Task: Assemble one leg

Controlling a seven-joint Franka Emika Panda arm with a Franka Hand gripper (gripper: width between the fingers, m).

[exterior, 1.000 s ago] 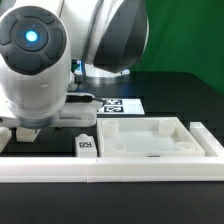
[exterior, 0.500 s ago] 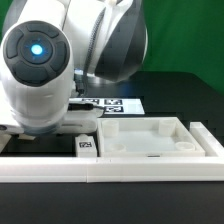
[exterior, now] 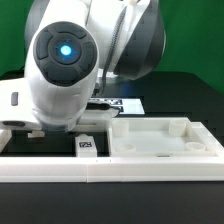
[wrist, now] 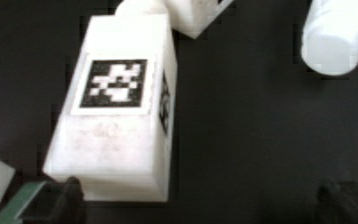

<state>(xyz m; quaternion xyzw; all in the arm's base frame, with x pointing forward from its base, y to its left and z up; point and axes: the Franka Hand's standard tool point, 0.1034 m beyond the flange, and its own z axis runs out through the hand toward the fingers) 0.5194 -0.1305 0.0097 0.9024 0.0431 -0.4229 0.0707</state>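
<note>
My gripper grabs the tagged leg by its square end next, and this leaves the leg's rounded end free to enter the tabletop.
In the wrist view a white block-shaped leg with a black-and-white tag lies on the black table. My gripper is open, with dark fingertips far apart. The leg's near end lies close to one fingertip, inside the gap and off to that side. Nothing is held. A second white leg with a rounded end lies apart from it, and a third white piece shows at the frame edge. In the exterior view a tagged leg lies beside the tabletop. The arm's body hides the gripper there.
The large white square tabletop lies at the exterior view's right. The marker board lies behind it. A long white rail runs along the front of the table.
The arm has swung toward the exterior view's right and now covers more of the marker board. The tabletop has shifted right, and the tagged leg beside it has not moved.
</note>
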